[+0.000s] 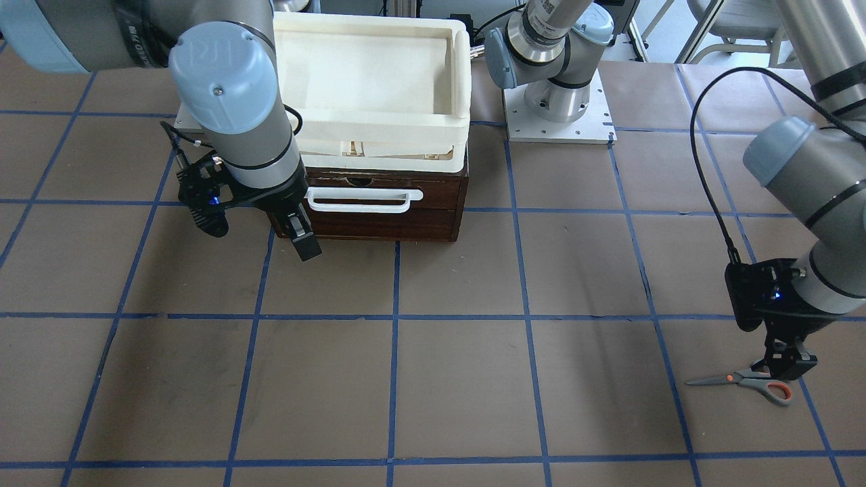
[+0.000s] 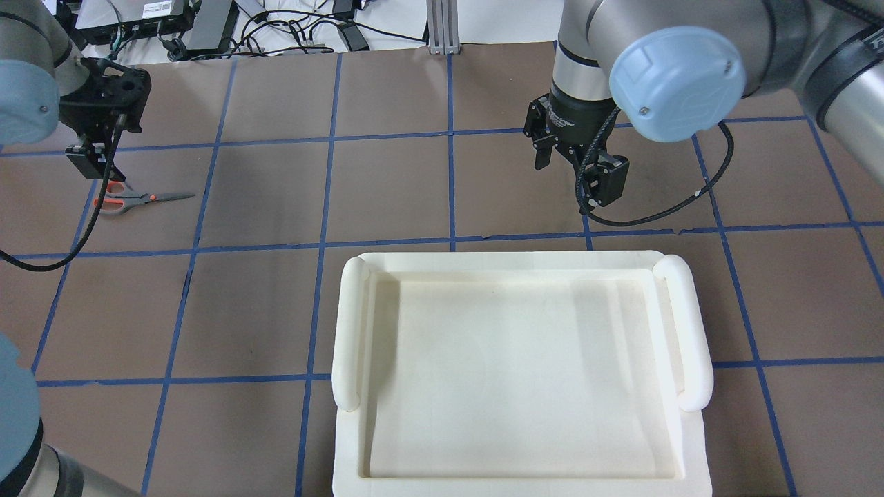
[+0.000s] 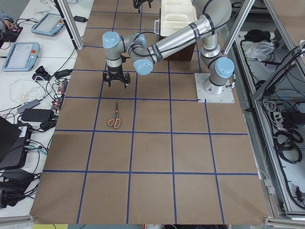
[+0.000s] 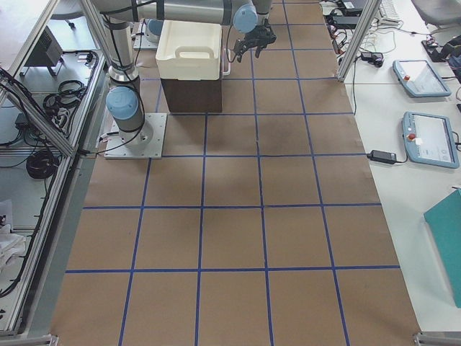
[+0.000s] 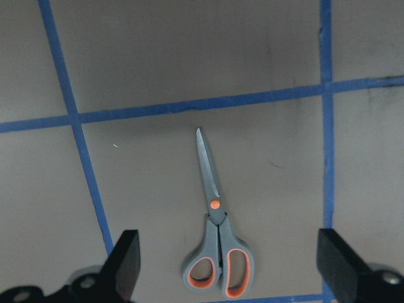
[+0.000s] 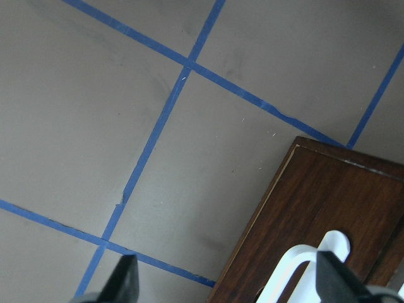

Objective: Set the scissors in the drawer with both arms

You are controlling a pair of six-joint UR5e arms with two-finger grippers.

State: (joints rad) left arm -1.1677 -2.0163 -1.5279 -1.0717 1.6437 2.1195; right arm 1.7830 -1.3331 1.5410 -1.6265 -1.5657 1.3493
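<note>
The scissors should go in the drawer, so my left gripper next needs to pick them up by their grey handles just behind the orange pivot.
The scissors lie flat and closed on the brown table, also in the overhead view and the left wrist view. My left gripper hovers over their orange-lined handles, open and empty, with fingertips wide apart on either side. The dark brown drawer is closed, its white bar handle facing the table. My right gripper is open and empty beside the handle's end, not touching it. The right wrist view shows the drawer front and handle.
A white foam tray sits on top of the drawer cabinet and hides it in the overhead view. The left arm's base plate stands beside the cabinet. Blue tape lines grid the table.
</note>
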